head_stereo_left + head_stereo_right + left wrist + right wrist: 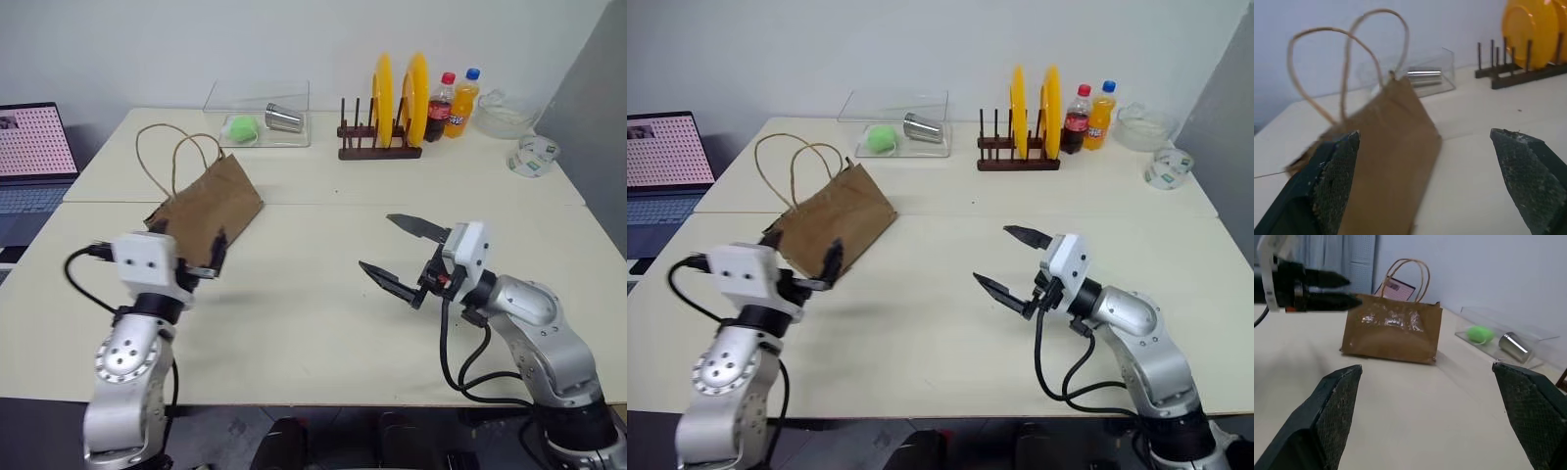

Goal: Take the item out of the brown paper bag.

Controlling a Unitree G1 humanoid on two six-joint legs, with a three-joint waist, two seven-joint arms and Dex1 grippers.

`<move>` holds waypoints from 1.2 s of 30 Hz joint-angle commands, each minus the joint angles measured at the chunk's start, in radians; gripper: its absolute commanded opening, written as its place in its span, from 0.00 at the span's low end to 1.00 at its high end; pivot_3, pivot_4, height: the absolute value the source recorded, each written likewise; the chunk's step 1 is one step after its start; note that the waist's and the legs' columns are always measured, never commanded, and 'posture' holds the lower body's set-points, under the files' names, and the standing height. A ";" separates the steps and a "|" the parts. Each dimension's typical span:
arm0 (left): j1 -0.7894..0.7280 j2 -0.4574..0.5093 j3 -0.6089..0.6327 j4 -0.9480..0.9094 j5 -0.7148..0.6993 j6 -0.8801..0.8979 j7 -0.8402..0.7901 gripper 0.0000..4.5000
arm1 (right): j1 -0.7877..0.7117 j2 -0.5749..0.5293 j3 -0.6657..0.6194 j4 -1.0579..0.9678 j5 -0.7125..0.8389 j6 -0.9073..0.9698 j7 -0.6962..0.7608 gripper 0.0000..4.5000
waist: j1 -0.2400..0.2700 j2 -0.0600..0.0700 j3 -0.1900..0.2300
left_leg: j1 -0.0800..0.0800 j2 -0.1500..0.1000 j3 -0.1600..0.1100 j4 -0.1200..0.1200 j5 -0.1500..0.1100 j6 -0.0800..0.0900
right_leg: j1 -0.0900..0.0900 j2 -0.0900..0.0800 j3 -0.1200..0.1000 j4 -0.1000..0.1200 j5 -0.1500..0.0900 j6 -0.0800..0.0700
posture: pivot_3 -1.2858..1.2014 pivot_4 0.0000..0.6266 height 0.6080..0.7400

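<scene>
My left gripper grabs the bag by its twisted paper handles next. The bag's paper body (pixel 214 208) (pixel 1393 156) is wide, while its thin handles stand up.
The brown paper bag (pixel 208 208) stands on the left half of the table, its two loop handles (pixel 168 155) up. The item is hidden. My left gripper (pixel 191 247) is open right at the bag's near side, one finger in front of the paper; in the left wrist view the bag (pixel 1396 156) lies between and beyond the fingers (pixel 1334 188). My right gripper (pixel 377 242) hovers open and empty over the table's middle, pointing left toward the bag (pixel 1393 333), well apart from it. The left gripper (pixel 1327 289) also shows beside the bag in the right wrist view.
At the back are a clear tray (pixel 257 117) with a green ball (pixel 242 128) and a steel cup (pixel 284 118), a rack of yellow plates (pixel 384 122), two soda bottles (pixel 453 106) and a glass bowl (pixel 502 116). A laptop (pixel 34 162) sits off the left edge.
</scene>
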 commanded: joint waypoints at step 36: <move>-0.799 0.457 -0.075 1.023 -0.032 0.078 -0.313 1.00 | -0.204 -0.027 0.078 -0.100 0.068 0.112 0.121 1.00 | -0.005 -0.002 0.001 | -0.004 0.000 0.000 -0.002 0.000 -0.001 | -0.008 0.000 0.000 0.002 0.000 0.000 | 0.52 0.24 1.00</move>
